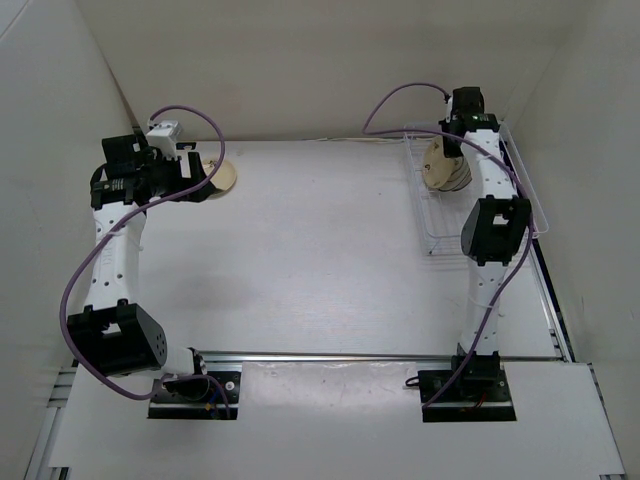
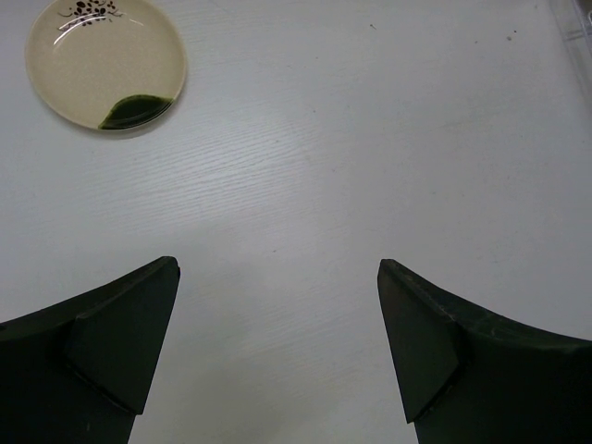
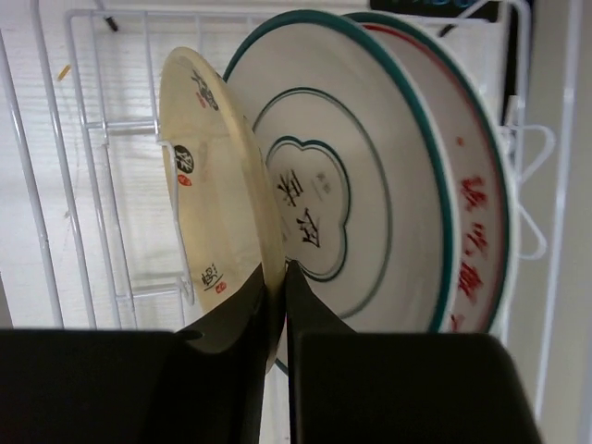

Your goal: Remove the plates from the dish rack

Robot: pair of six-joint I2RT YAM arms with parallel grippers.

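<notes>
The cream-tan plate (image 3: pixel 217 185) would come up out of the dish rack if I lifted my right gripper now, because both fingers are closed on its rim (image 3: pixel 273 282).
The white wire dish rack (image 1: pixel 434 238) stands at the far right of the table. Three plates stand on edge in it (image 1: pixel 446 172). In the right wrist view the nearest is a cream-tan plate (image 3: pixel 217 185), then a white plate with dark green rings (image 3: pixel 351 166), then a white plate with red characters (image 3: pixel 474 217). My right gripper (image 3: pixel 285 270) is shut on the upper rim of the cream-tan plate, inside the rack (image 3: pixel 129 130). Another cream plate with a green patch (image 2: pixel 106 65) lies flat on the table at the far left (image 1: pixel 224 178). My left gripper (image 2: pixel 277 270) is open and empty beside it.
White walls close in the table on the left, back and right. The rack's wire sides (image 1: pixel 530 205) surround my right gripper (image 1: pixel 449 150). A purple cable loops over each arm. My left gripper (image 1: pixel 198 178) is near the back left corner.
</notes>
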